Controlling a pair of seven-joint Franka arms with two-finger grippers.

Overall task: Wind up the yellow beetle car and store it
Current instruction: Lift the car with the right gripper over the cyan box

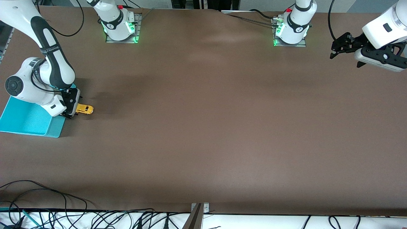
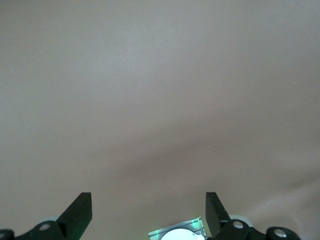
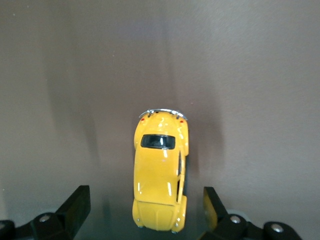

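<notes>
The right gripper grabs the yellow beetle car by its hood end (image 1: 79, 108) next. The car then goes into the cyan bin (image 1: 25, 122) for storage.
The yellow beetle car (image 1: 84, 109) sits on its wheels on the brown table, beside the cyan bin (image 1: 25, 122), on the side toward the left arm's end. My right gripper (image 1: 75, 110) is low over the table and open. In the right wrist view its fingers (image 3: 77, 205) stand on either side of one end of the car (image 3: 160, 170), apart from it. My left gripper (image 1: 346, 60) is open and empty, held in the air over the left arm's end of the table, and waits. In the left wrist view it (image 2: 147, 205) frames bare table and an arm's base plate.
The two arm bases (image 1: 120, 27) (image 1: 291, 31) stand along the table edge farthest from the front camera. Cables (image 1: 63, 216) lie along the nearest edge. The left arm's base plate shows in the left wrist view (image 2: 177, 232).
</notes>
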